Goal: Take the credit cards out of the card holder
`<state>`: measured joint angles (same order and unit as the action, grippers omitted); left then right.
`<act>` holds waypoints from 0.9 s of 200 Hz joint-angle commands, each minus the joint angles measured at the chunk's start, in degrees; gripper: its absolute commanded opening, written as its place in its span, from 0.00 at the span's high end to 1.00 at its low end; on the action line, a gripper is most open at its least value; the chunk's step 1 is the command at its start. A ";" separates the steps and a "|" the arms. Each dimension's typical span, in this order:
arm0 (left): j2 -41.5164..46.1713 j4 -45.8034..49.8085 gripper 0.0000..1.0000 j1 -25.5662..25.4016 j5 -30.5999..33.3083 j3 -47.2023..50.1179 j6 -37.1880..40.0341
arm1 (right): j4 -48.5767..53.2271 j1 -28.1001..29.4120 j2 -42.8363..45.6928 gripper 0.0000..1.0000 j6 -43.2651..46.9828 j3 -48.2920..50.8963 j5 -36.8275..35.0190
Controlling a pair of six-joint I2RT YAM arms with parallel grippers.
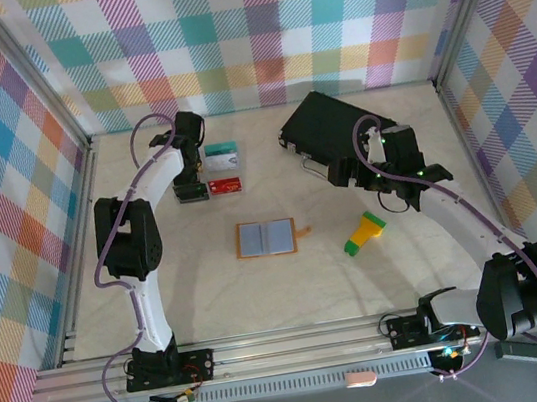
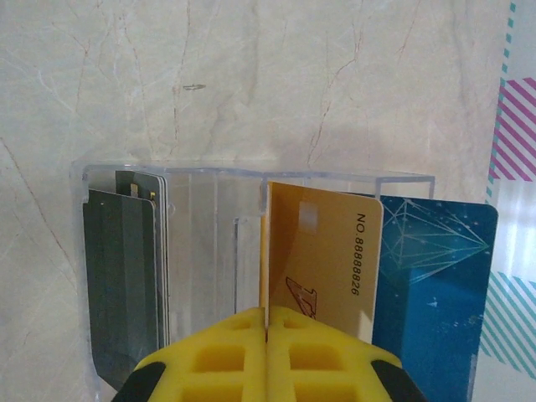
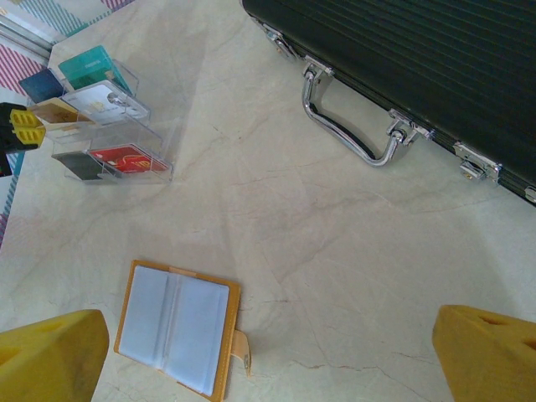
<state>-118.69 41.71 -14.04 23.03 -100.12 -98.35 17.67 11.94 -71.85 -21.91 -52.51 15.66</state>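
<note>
My left gripper holds the yellow credit card (image 2: 322, 251) upright within the organiser's sides. It should open now, as the card would settle there.
The card holder (image 1: 266, 238) lies open and flat mid-table, orange-tan with grey-blue pockets (image 3: 172, 322) and a strap tab (image 3: 243, 353). No card shows in its pockets. My left gripper (image 2: 266, 328) is shut on the edge of a yellow credit card (image 2: 322, 251), holding it over a clear plastic organiser (image 1: 214, 172). Dark cards (image 2: 124, 285) stand in the organiser's left slot, and a blue card (image 2: 435, 285) lies to the right. From the right wrist I see teal (image 3: 90, 67), white (image 3: 105, 101) and red (image 3: 126, 157) cards there. My right gripper (image 3: 270, 335) hangs open above the table, right of the holder.
A large black hard case (image 1: 334, 130) with a metal handle (image 3: 352, 127) lies at the back right. A green-and-yellow block (image 1: 364, 232) sits right of the holder. Plaid walls enclose the table on three sides.
</note>
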 commanded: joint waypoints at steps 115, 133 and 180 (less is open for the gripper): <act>0.28 -2.25 0.83 1.08 0.22 -2.45 4.04 | -0.25 -0.43 -0.80 0.01 0.52 -1.53 1.29; -0.02 -3.46 0.83 1.25 -0.36 -2.55 5.12 | -0.23 -0.43 -0.95 0.01 0.49 -1.45 1.30; -1.32 -5.39 0.84 1.96 -2.62 -2.73 8.06 | -0.27 -0.43 -1.26 0.01 0.51 -1.39 1.38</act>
<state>-118.72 37.28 -12.95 21.58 -101.19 -92.73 17.67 11.94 -72.60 -21.93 -52.53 15.68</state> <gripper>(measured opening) 0.166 0.990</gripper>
